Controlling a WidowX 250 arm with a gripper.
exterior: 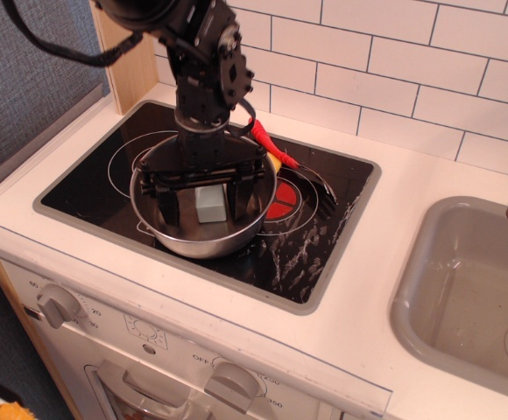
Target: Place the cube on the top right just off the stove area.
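Observation:
My gripper grabs the cube (208, 203) by its opposite sides next, to place it on the counter just off the stove area.
The pale grey-blue cube (208, 203) sits inside the steel pot (171, 229) on the black glass stove area (88, 184). My gripper (203, 201) is lowered into the pot, open, with one finger (172, 204) left of the cube and one (239, 199) right of it. Whether the fingers touch the cube cannot be told. The arm hides the pot's far rim. A red burner (280, 208) glows just right of the pot.
A red and yellow object (271, 147) lies on the cooktop behind the pot. White counter (394, 149) runs behind and right of the stove below a tiled wall. A grey sink basin (473, 297) is at the right. Knobs (59, 304) line the front panel.

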